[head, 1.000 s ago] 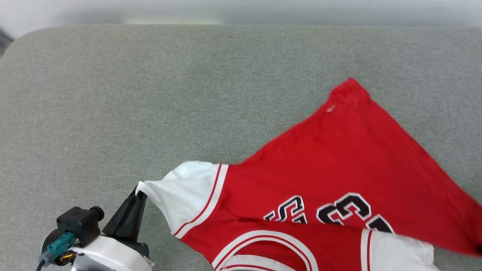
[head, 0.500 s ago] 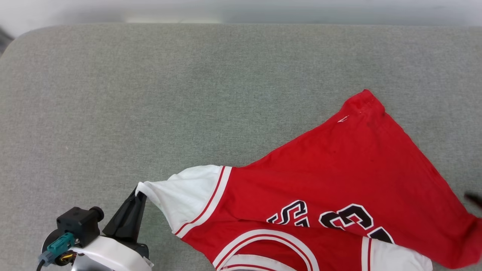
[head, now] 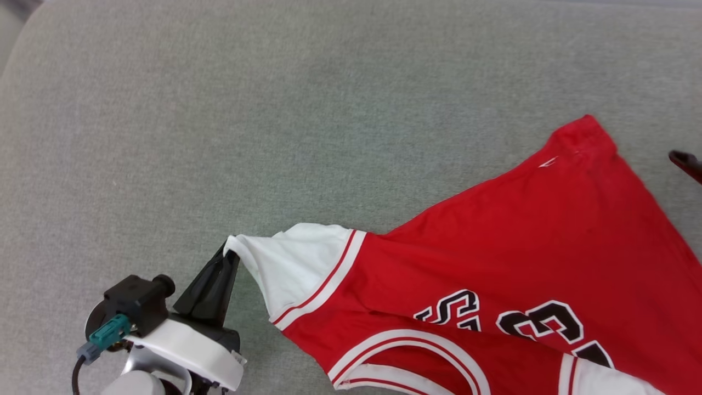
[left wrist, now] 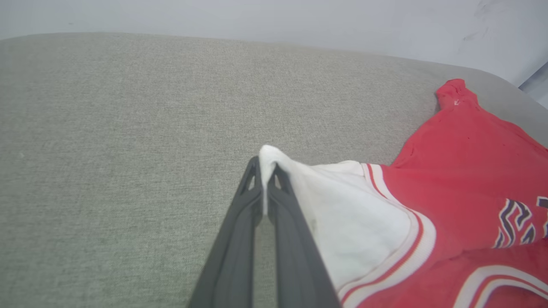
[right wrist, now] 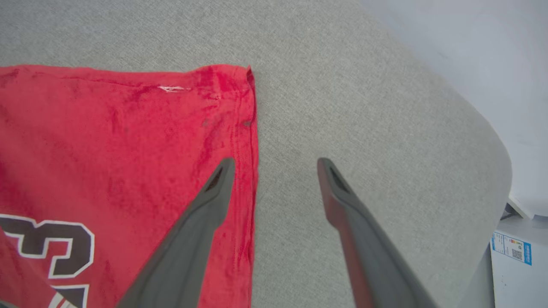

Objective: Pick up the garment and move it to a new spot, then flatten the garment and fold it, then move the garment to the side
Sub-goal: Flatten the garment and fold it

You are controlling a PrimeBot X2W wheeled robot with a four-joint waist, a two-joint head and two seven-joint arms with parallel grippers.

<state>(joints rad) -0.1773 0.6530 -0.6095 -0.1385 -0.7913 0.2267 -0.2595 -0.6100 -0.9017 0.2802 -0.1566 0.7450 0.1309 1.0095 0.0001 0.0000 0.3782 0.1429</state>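
My right gripper should next take hold of the garment by its bunched red hem corner (head: 586,130), so that it can fold the garment along with its white sleeve (head: 303,266).
The garment (head: 521,247), a red jersey with white sleeves and black print, lies spread over the lower right of the grey surface. My left gripper (head: 227,257) is shut on the tip of its white sleeve (left wrist: 355,222), which is pinched between the dark fingers (left wrist: 265,167) and pulled taut. My right gripper (right wrist: 276,162) stands open above the garment's red hem corner (right wrist: 231,94). Its left finger hangs over the hem edge and its right finger over bare cushion. In the head view one dark fingertip (head: 685,161) pokes in at the right edge, beside the hem corner.
The grey fabric surface (head: 274,109) stretches wide to the left of and beyond the garment. Its rounded edge (right wrist: 492,141) falls away toward a pale wall. A white box with a blue label (right wrist: 518,265) stands past that edge.
My right gripper has opened and let go of the garment's red edge, then moved up along it toward the hem corner. The head camera has shifted. My left gripper keeps its hold on the sleeve.
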